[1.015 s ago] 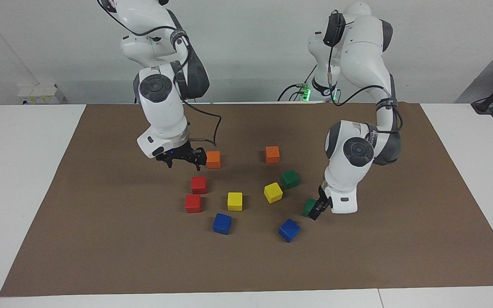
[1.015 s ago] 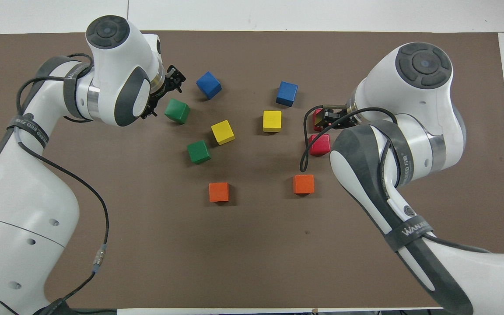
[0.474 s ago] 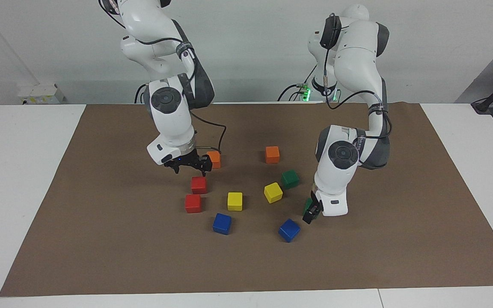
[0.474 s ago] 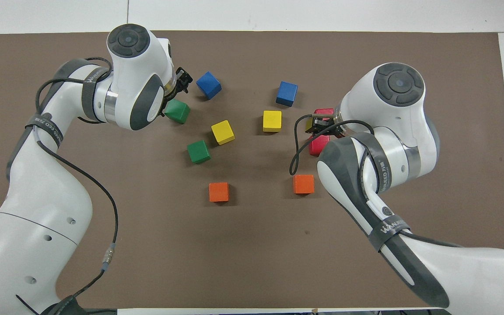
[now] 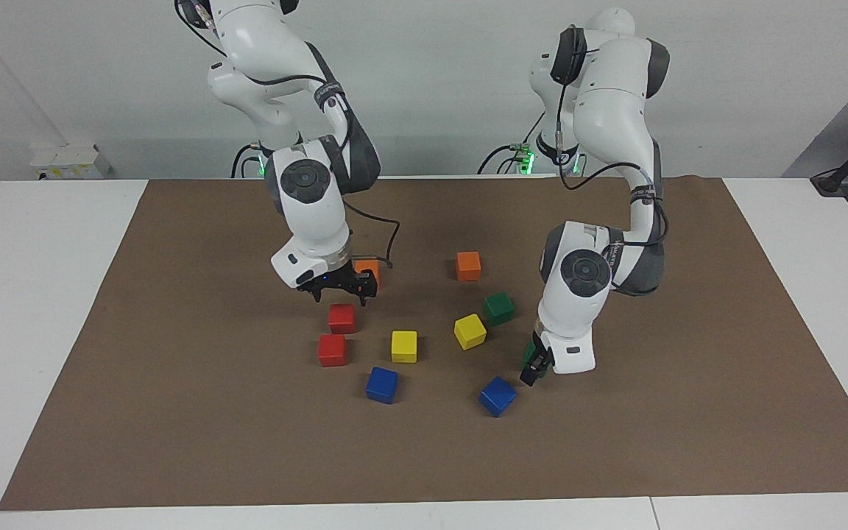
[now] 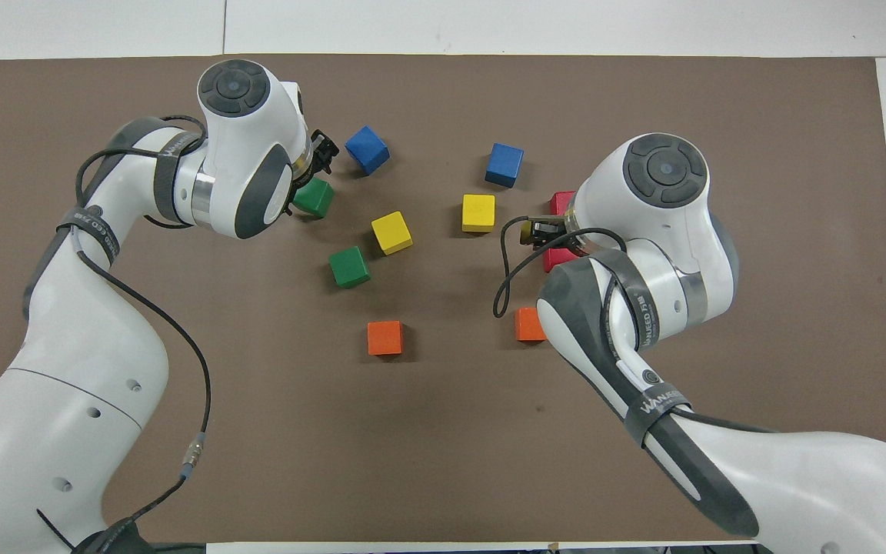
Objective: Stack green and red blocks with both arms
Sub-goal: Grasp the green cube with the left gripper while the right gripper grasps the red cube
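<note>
My left gripper should close now: its fingers reach down around the green block and would hold it.
Two red blocks lie side by side toward the right arm's end, one [image 5: 341, 318] nearer the robots than the other [image 5: 332, 350]. My right gripper [image 5: 338, 293] hangs open just above the nearer red block, apart from it. One green block [image 5: 499, 308] sits free on the brown mat. The other green block [image 6: 314, 198] lies farther from the robots, and in the facing view my left gripper [image 5: 533, 368] hides most of it. That gripper is low at this block and open, one of its fingers [image 6: 324, 148] showing past the wrist. Contact cannot be told.
Two orange blocks [image 5: 468, 266] [image 6: 385, 337] lie nearest the robots. Two yellow blocks [image 5: 404, 346] [image 5: 470, 331] sit in the middle. Two blue blocks [image 5: 382, 384] [image 5: 497, 396] lie farthest, one close beside the left gripper. The brown mat [image 5: 174, 405] covers the white table.
The right gripper has come lower and shifted slightly by the nearer red block. The left wrist has shifted onto the farther green block, covering more of it. No block has moved.
</note>
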Tool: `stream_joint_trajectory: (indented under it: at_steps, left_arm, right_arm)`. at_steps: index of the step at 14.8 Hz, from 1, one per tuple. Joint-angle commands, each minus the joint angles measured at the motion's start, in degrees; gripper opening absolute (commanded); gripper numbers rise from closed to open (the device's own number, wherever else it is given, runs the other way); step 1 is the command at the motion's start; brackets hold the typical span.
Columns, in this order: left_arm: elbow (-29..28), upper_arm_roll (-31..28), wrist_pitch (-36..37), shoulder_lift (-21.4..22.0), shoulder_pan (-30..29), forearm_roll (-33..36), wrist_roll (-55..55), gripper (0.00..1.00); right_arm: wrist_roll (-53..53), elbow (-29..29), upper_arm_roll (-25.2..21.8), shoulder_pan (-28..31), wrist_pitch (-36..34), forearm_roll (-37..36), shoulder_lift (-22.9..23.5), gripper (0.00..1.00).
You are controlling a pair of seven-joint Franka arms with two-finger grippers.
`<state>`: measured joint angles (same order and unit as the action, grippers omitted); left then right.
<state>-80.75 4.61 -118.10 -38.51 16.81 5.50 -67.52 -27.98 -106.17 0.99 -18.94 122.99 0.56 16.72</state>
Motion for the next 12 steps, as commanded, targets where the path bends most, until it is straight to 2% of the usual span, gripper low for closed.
stream_joint_trajectory:
  at_steps: [1, 8, 10, 11, 12]
  left_arm:
    - [-3.18, -0.74, -2.13, 1.86, 0.77, 1.27, -1.56, 1.00]
    - [-4.06, -0.74, -3.19, 2.04, 0.85, 1.27, -3.31, 1.00]
    - [-4.06, -0.74, -3.28, 2.04, 1.12, 1.35, -3.67, 0.62]
    - [-4.06, -0.74, -3.28, 2.04, 1.21, 1.35, -3.67, 0.51]
    - [-4.06, -0.74, -3.28, 2.04, 1.21, 1.35, -3.67, 0.46]
  right_arm:
    - [-0.41, -4.04, 0.16, 0.31, 4.44, 0.67, -0.46, 1.00]
    - [2.58, -7.12, 0.16, 0.75, 7.52, 0.67, -0.72, 1.00]
    - [3.19, -7.39, 0.16, 0.75, 7.79, 0.67, -0.90, 1.00]
    - [4.15, -7.39, 0.07, 0.84, 7.79, 0.59, -0.90, 1.00]
    - [4.69, -7.39, 0.16, 1.01, 7.79, 0.67, -0.81, 1.00]
